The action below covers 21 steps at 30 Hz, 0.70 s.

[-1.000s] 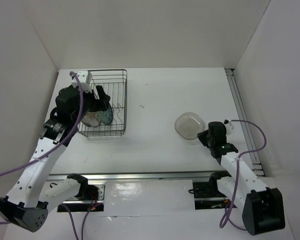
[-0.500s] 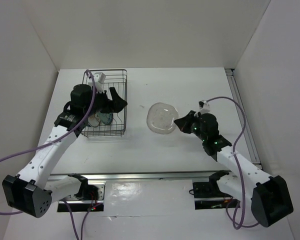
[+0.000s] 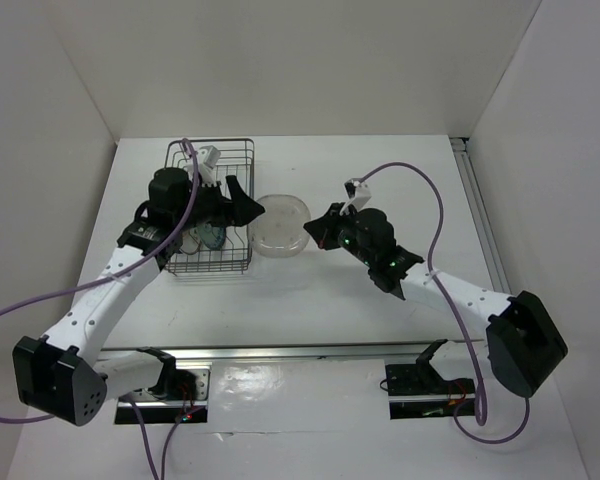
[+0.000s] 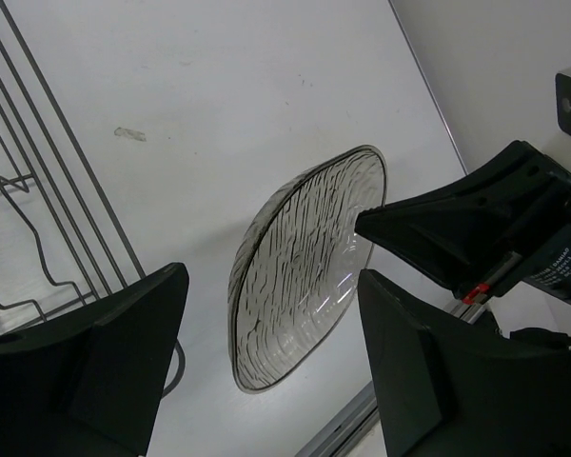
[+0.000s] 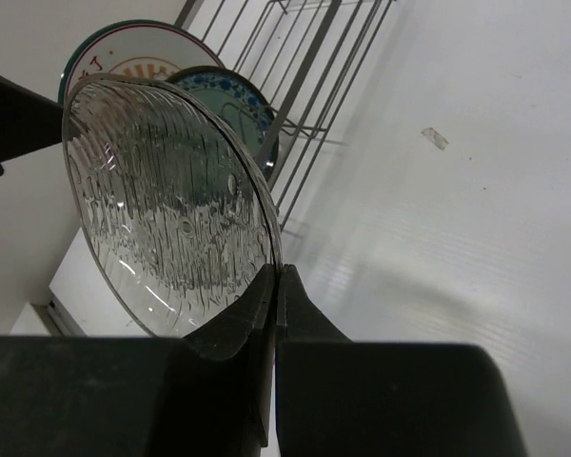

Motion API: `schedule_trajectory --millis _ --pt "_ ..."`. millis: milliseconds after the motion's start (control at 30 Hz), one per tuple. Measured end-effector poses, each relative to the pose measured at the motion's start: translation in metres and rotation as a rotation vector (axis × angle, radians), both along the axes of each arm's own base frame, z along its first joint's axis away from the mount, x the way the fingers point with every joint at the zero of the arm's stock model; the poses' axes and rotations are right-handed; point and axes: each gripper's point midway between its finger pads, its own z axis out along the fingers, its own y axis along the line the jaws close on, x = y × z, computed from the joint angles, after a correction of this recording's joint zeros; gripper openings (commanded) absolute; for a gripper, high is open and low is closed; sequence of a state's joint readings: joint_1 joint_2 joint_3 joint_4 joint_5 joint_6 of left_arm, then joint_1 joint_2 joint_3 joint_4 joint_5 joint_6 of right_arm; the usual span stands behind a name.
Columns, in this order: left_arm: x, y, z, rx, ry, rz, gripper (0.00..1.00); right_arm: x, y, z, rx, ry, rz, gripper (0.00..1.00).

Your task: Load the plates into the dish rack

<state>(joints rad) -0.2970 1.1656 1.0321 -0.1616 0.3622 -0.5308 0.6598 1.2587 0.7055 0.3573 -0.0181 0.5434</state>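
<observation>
The plate has its free rim (image 3: 259, 212) (image 4: 241, 367) between my left gripper's open fingers and closing now would catch the plate, so it is time to close.
The translucent grey-beige plate (image 3: 282, 224) hangs on edge just right of the dish rack (image 3: 195, 262). My right gripper (image 3: 320, 228) is shut on its rim; the right wrist view shows the jaws (image 5: 276, 286) pinching the edge of the plate (image 5: 162, 209). My left gripper (image 3: 242, 203) is open at the rack's right side. In the left wrist view its two fingers (image 4: 124, 352) stand wide either side of the plate (image 4: 305, 257), not touching it. A teal-blue plate (image 3: 210, 235) and a white plate with a teal-red rim (image 5: 143, 48) stand in the rack.
The rack's wire wall (image 5: 314, 76) is close behind the held plate. White walls close in the table on the left, back and right. A metal rail (image 3: 485, 230) runs along the table's right edge.
My right arm has carried the translucent plate from the right side of the table leftward to beside the rack. My left gripper has swung from over the rack out to the right, toward the plate.
</observation>
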Motion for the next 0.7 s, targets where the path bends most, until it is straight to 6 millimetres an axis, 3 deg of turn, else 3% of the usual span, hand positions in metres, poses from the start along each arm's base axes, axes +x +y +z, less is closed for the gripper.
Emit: schedule_trajectory --millis 267,367,400,500,533,567,600,633,667,700 --pt "0.002 -0.002 -0.007 0.003 0.02 -0.01 0.76 0.001 0.006 0.016 0.036 -0.047 0.001 0.0" --pt "0.003 -0.003 -0.009 0.004 0.027 -0.011 0.46 -0.001 0.005 0.026 0.059 -0.059 0.0 0.0" --pt "0.002 -0.003 -0.009 0.003 0.029 -0.012 0.21 -0.002 0.005 0.031 0.069 -0.065 0.0 0.0" --pt "0.001 -0.005 -0.009 0.003 0.023 -0.03 0.0 -0.005 0.003 0.042 0.088 -0.085 0.001 0.03" --pt "0.001 -0.005 -0.008 0.001 0.021 -0.032 0.0 -0.005 0.002 0.042 0.088 -0.086 0.0 0.12" --pt "0.001 -0.005 -0.008 0.001 0.019 -0.035 0.0 -0.005 0.002 0.042 0.089 -0.083 -0.001 0.3" --pt "0.0 -0.005 -0.008 0.001 0.022 -0.037 0.0 -0.005 0.002 0.043 0.096 -0.079 0.0 0.53" --pt "0.0 -0.005 -0.009 0.003 0.023 -0.033 0.0 -0.006 0.003 0.044 0.104 -0.077 0.004 0.89" --pt "0.001 -0.004 -0.009 0.008 0.023 -0.024 0.0 -0.006 0.004 0.047 0.11 -0.078 0.008 1.0" --pt "0.002 -0.001 -0.01 0.017 0.022 -0.008 0.0 -0.006 0.005 0.048 0.111 -0.081 0.007 1.0"
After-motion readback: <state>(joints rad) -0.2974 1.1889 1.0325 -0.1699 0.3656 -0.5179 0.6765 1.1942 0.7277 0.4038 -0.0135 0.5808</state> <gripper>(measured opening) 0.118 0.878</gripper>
